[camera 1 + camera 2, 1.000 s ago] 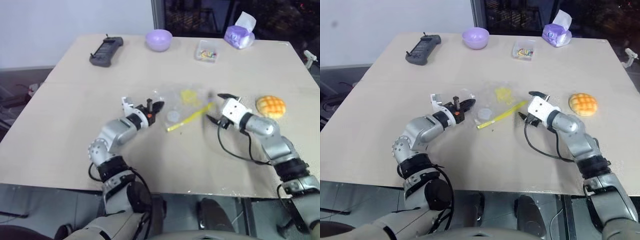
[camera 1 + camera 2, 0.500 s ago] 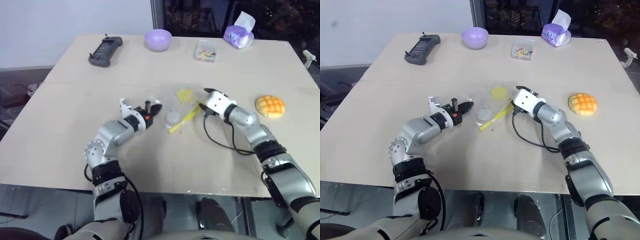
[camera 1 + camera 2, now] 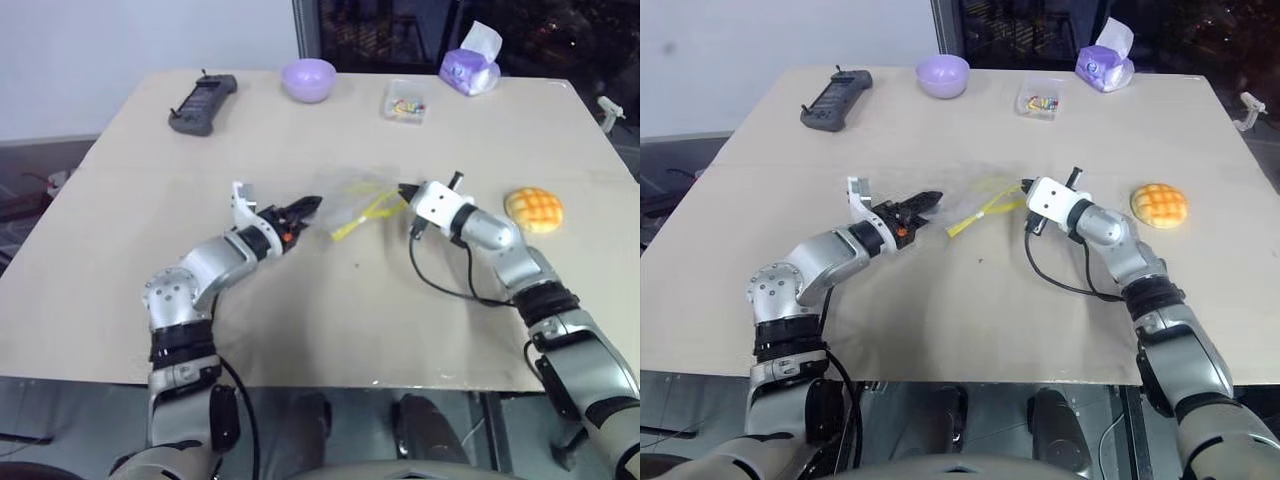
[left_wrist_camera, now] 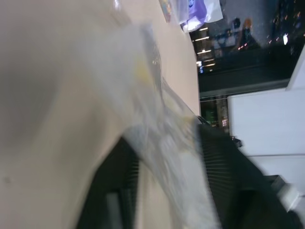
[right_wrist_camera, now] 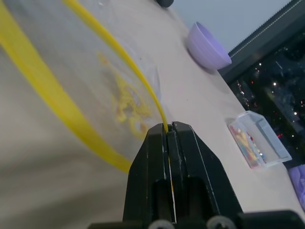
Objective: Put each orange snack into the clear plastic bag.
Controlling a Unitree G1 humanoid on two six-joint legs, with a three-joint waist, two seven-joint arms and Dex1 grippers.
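My left gripper takes hold of the bag by the loose end of its yellow zip strip next, since the clear film hangs crumpled and slack.
The clear plastic bag hangs crumpled just above the table between my two grippers, its yellow zip strip running across it. My right gripper is shut on the strip at the bag's mouth, and the right wrist view shows the pinch. My left gripper is at the bag's opposite edge. In the left wrist view its two fingers stand apart with bag film between them. The orange snack, a round crosshatched bun, lies on the table to the right of my right arm, apart from both grippers.
Along the far edge of the beige table sit a black remote, a purple bowl, a small clear box of colourful bits and a purple tissue pack. A black cable loops under my right wrist.
My right gripper moved left to the bag's mouth and shut on the zip strip. The left wrist rolled and its fingers parted. The bag now hangs raised between the two.
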